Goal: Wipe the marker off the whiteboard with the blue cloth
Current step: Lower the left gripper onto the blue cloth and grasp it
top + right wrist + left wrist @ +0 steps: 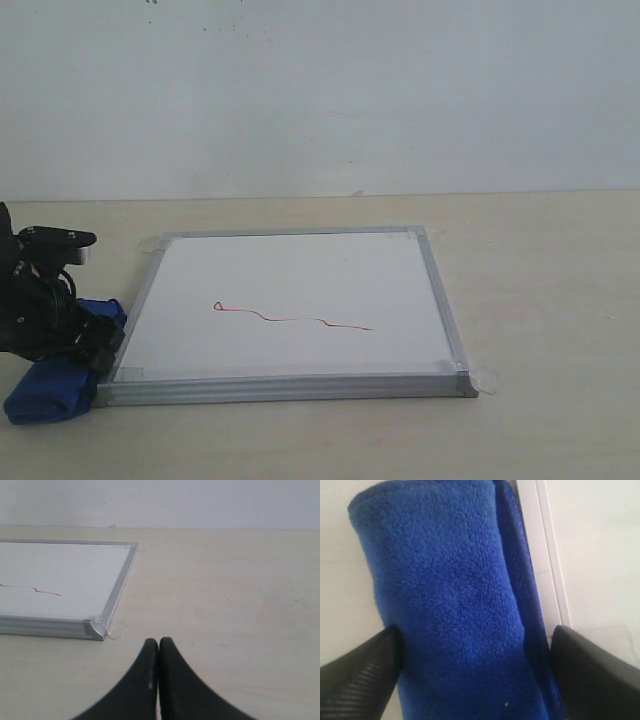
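Observation:
The left gripper should next take hold of the blue cloth by its folded middle (72, 362), so that it can wipe the red marker line off the whiteboard (300, 270).
The whiteboard (300, 270) lies flat on the table, taped at its corners. Across its middle runs the marker (290, 318), a thin wavy red line with a loop at its left end. The blue cloth (48, 393) lies rolled on the table against the board's near left corner. My left gripper (98, 342) is down over it; in the left wrist view the gripper (475, 640) is open, one finger each side of the cloth (450, 580) and touching its edges. My right gripper (159, 642) is shut on nothing, above bare table beside the board's corner (97, 629); it is out of the exterior view.
The silver frame (545, 555) runs right beside the cloth. A tail of the red line (47, 592) shows in the right wrist view. Pale wooden table (540, 300) surrounds the board, with a white wall (320, 90) behind.

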